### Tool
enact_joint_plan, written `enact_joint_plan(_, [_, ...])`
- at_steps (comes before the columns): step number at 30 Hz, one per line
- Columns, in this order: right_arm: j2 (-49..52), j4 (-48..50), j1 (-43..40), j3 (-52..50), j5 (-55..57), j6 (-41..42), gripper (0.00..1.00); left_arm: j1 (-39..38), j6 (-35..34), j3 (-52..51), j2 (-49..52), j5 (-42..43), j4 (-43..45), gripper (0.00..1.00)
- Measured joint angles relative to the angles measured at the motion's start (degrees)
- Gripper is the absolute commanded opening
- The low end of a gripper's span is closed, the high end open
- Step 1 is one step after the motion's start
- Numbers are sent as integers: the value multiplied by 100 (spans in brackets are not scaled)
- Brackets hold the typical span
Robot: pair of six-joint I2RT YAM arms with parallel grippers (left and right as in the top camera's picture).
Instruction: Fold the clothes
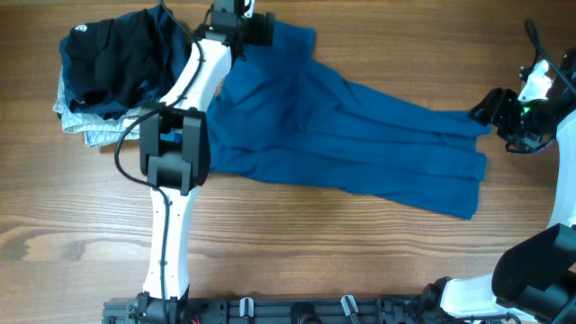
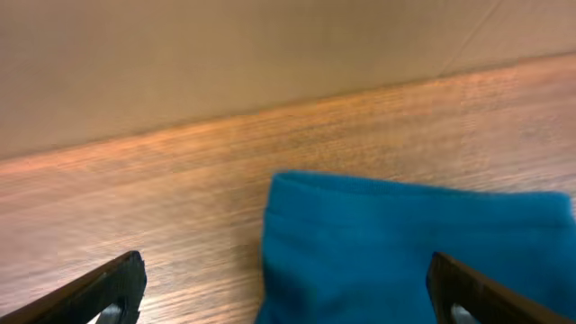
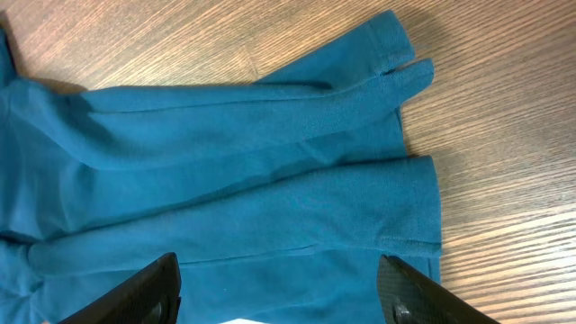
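My left gripper is to take hold of the teal-blue garment by its far corner next. The garment's body then stays free, so that edge can be folded over it.
A large teal-blue garment is lying crumpled across the table, from the left to the right. My left gripper [image 1: 245,25] hovers at its far-left end. In the left wrist view it [image 2: 288,297] is open, with a corner of the teal fabric [image 2: 405,243] below and between the fingers. My right gripper [image 1: 490,108] is at the garment's right edge. Seen from the right wrist it [image 3: 283,292] is open above the folded hem layers [image 3: 270,180], gripping nothing.
A black garment [image 1: 112,58] with a small white logo is heaped at the far left on a light-blue denim piece [image 1: 85,126]. The left arm [image 1: 175,144] stretches over the garment's left part. Bare wooden table [image 1: 315,252] lies in front.
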Motion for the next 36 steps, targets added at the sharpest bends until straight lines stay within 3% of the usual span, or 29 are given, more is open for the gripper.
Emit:
enact_joint_plan(9, [0, 0, 0, 0, 0, 0, 70, -7, -92, 7, 310, 256, 776, 94])
enact_joint_plan(19, [0, -2, 0, 0, -2, 0, 70, -7, -164, 7, 616, 363, 1032, 86])
enact_joint_plan(21, [0, -4, 0, 0, 0, 0, 70, -7, -282, 7, 691, 385, 1043, 70])
enact_joint_plan(24, [0, -39, 0, 0, 0, 0, 70, -22, -345, 28, 761, 367, 1104, 35])
enact_joint_plan(29, [0, -46, 0, 0, 0, 0, 70, -50, -455, 28, 787, 382, 1220, 4])
enact_joint_plan(36, [0, 26, 0, 0, 0, 0, 70, -70, -501, 44, 669, 378, 1051, 4])
